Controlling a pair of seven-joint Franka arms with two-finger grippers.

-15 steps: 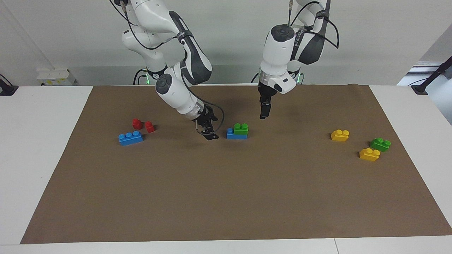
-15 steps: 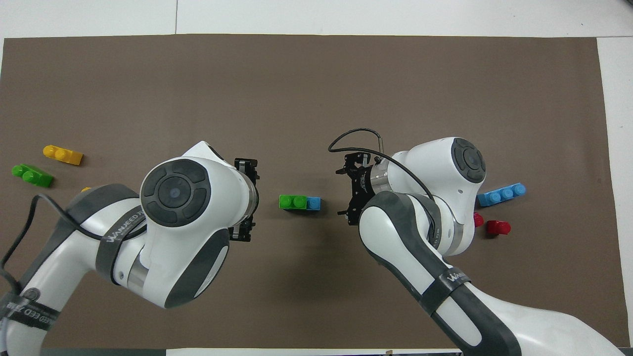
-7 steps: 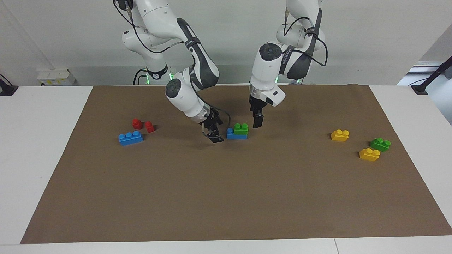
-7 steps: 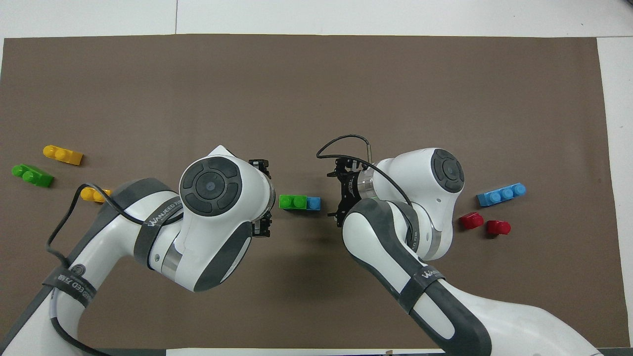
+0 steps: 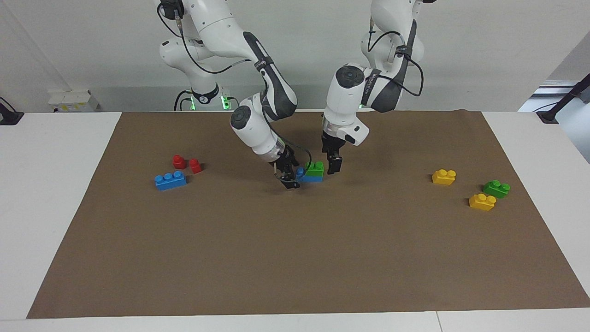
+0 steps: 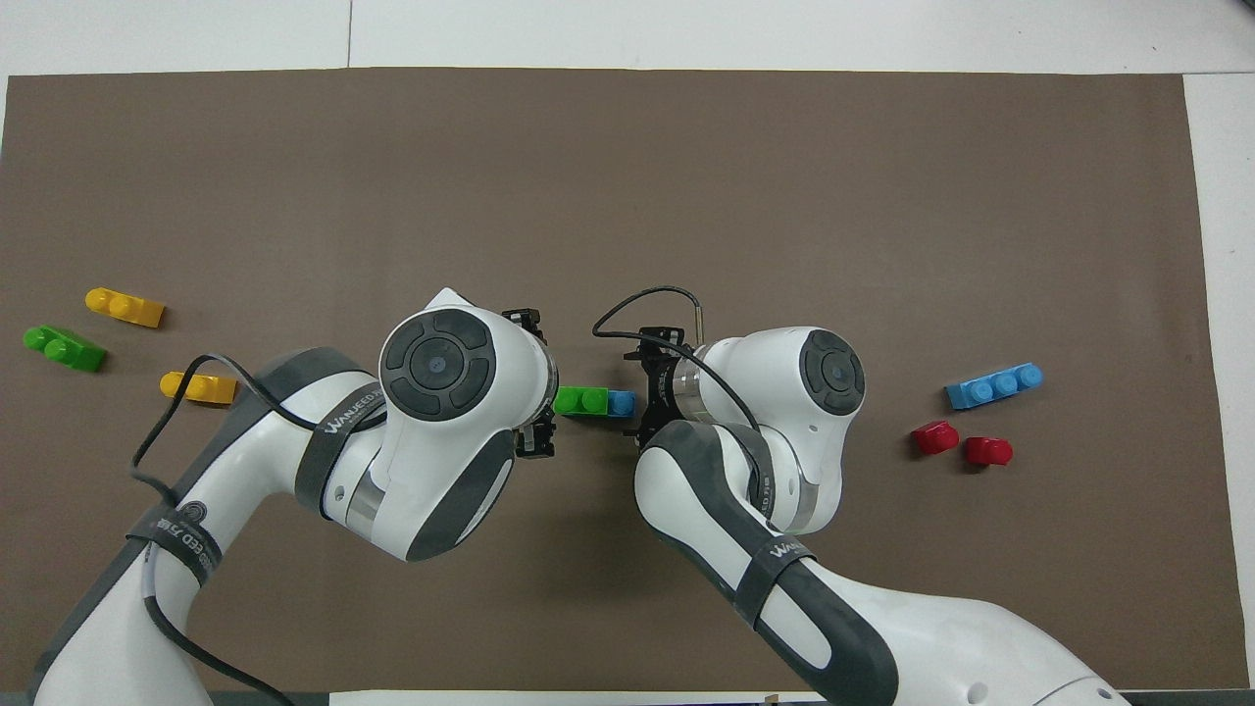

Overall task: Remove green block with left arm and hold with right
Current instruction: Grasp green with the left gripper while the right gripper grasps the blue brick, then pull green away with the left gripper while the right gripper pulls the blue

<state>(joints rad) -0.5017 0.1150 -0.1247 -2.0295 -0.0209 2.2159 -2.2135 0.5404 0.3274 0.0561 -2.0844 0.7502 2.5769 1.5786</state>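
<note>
The green block should come off the blue brick, so the robot's left gripper should grab the green block by its loose end and then pull.
A green block sits on one end of a blue brick in the middle of the brown mat; both show in the overhead view, the green block and the blue brick. My left gripper is open, low beside the green block's end, close to it. My right gripper is open and low at the blue brick's bare end, about touching it. Neither holds anything.
A second green block and two yellow bricks lie toward the left arm's end. A blue three-stud brick and two red pieces lie toward the right arm's end.
Both grippers have closed in on the stacked bricks from either end and come down lower. The bricks have not moved.
</note>
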